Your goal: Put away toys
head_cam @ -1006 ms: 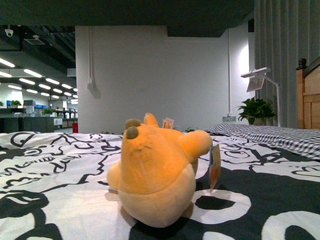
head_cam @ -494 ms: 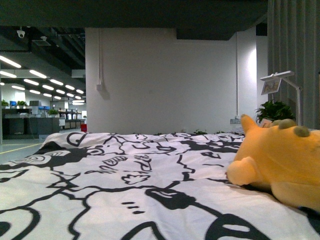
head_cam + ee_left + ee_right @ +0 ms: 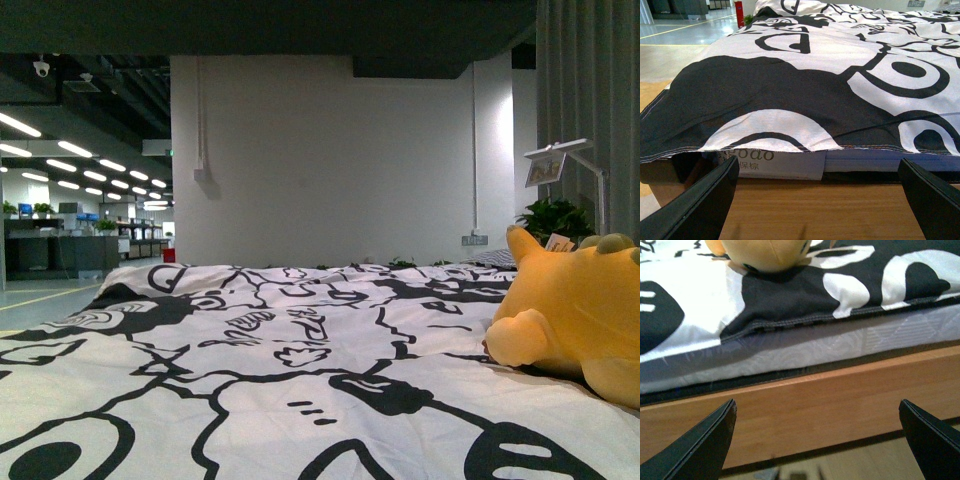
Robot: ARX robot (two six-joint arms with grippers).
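Note:
The robot's right gripper will put the plush toy away, so next it will grab the toy by its body at the olive-green spots.
The toy, a yellow-orange plush [image 3: 575,320], lies on the black-and-white patterned bed cover [image 3: 300,380] at the right edge of the front view, partly cut off. The right wrist view shows the plush's underside [image 3: 765,252] resting near the cover's edge. My right gripper [image 3: 816,410] is open, low in front of the bed's wooden side rail [image 3: 815,395], below and apart from the plush. My left gripper [image 3: 818,165] is open too, level with the mattress edge [image 3: 880,160], with nothing between its fingers. Neither arm shows in the front view.
The cover hangs over the mattress above a wooden bed frame [image 3: 825,210]. A white label [image 3: 765,162] is on the mattress side. Behind the bed stand a white wall [image 3: 330,160], a potted plant [image 3: 555,215], a lamp [image 3: 560,160] and a curtain [image 3: 590,100].
The front view has swung left: the plush went from the centre of the picture to its right edge, and slid a little further right in the last half second.

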